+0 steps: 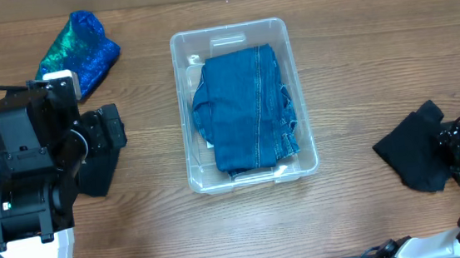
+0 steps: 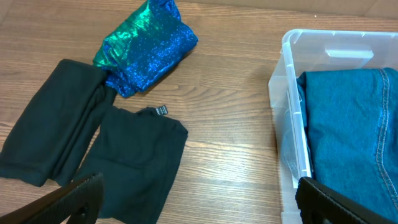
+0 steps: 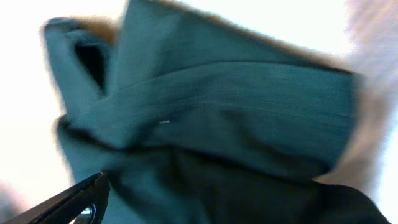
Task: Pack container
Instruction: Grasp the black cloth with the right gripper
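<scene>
I will next pick up the dark cloth by its bunched edge [image 1: 438, 151] [image 3: 249, 171] with my right gripper and let the rest hang free. Then the cloth can be packed into the container.
The clear container [image 1: 188, 107] stands at the table's middle and holds folded blue jeans [image 1: 249, 106]. It also shows at the right of the left wrist view [image 2: 287, 124], with the jeans [image 2: 351, 130] inside. My left gripper [image 1: 113, 131] is left of the container, open and empty [image 2: 199, 202], above a dark cloth [image 2: 134, 152]. My right gripper [image 1: 454, 155] is at the far right, at the edge of another dark cloth [image 1: 414, 153]. That cloth [image 3: 211, 124] fills the right wrist view, bunched between the jaws [image 3: 205, 208]. Both fingers show, set wide.
A shiny blue-green sequin cloth [image 1: 81, 48] lies at the back left and shows in the left wrist view [image 2: 146, 46]. A second folded dark cloth [image 2: 53, 121] lies beside the first. Bare wooden table [image 2: 230, 143] separates the cloths from the container.
</scene>
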